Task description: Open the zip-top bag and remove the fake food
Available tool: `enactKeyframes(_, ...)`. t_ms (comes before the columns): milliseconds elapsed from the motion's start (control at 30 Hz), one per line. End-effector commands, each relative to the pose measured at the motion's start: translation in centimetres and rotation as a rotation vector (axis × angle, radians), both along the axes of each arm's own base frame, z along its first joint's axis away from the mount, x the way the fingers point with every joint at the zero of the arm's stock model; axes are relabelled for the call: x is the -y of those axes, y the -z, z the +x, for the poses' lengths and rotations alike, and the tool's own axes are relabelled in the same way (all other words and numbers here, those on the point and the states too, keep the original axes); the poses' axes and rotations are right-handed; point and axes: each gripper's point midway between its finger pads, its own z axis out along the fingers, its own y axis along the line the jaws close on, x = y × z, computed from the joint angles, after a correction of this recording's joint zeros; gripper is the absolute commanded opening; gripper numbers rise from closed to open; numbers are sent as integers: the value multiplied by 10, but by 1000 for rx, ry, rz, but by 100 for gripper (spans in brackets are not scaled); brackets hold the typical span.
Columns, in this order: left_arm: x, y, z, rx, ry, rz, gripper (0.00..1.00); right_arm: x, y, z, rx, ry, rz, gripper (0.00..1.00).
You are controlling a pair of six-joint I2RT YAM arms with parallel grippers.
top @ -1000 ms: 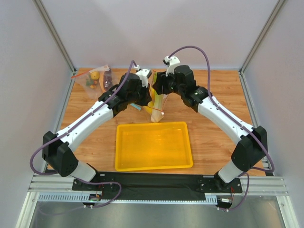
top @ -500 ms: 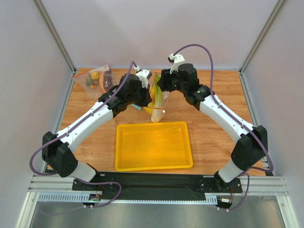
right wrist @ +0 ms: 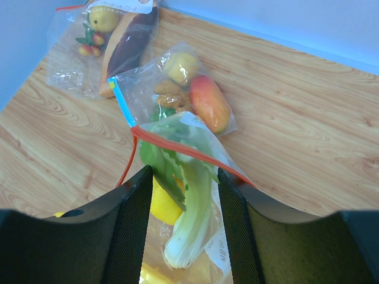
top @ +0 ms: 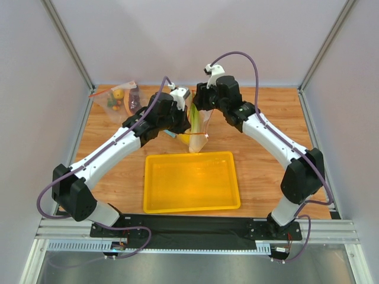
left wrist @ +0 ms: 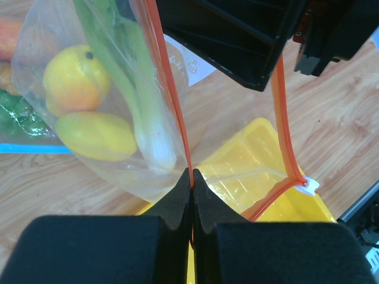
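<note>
My right gripper grabs the stalk's leafy top (left wrist: 108,16) at the bag's opening next, to remove the pale-green stalk (left wrist: 148,133) lengthwise.
The zip-top bag (top: 199,129) hangs upright over the table just behind the yellow tray, its mouth open. My left gripper (top: 185,114) is shut on its red-orange zip strip (left wrist: 172,106), pinched between the tips (left wrist: 191,172). Inside the bag are the pale-green stalk (left wrist: 148,133), the orange fruit (left wrist: 72,77) and the yellow fruit (left wrist: 98,135). My right gripper (top: 200,105) is open right above the mouth. In its wrist view (right wrist: 185,171) the stalk's leafy top (right wrist: 192,213) and the yellow fruit (right wrist: 161,201) show between the fingers (right wrist: 133,225), touching nothing that I can see.
A yellow tray (top: 192,201) lies in front of the bag. A clear bag with a blue strip (right wrist: 177,83) lies on the wood behind the zip-top bag. A smaller bag with an eggplant (top: 121,99) sits at the back left corner.
My right gripper has shifted back and left to stand over the bag's mouth. My left gripper has kept its hold and hardly moved.
</note>
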Motion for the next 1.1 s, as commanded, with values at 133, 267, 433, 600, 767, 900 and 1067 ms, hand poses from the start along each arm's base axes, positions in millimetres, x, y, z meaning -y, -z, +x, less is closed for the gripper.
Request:
enactKeyframes(133,4,-23,-6,48,38,-56,0,-16,-25,14,84,-40,53,50)
enactKeyframes(267,5,-25,-7,49,45,-61,0,-21,-21,17,90,-56,61,52)
enactKeyframes(433,6,-27,-9,54,54,-71,0,-21,-19,25,111,-44,52,37)
enactKeyframes(600,4,-24,-6,58,42,-55,0,-26,-21,22,132,-77,58,2)
enactKeyframes(767,-13,-25,6,60,-27,-35,0,-19,-25,3,155,-107,65,0)
enactKeyframes(900,-30,-31,17,49,-77,-71,0,-17,-27,-15,159,-141,63,0)
enactKeyframes(1067,-46,-38,26,48,-117,-109,0,-16,-27,-36,163,-172,35,0)
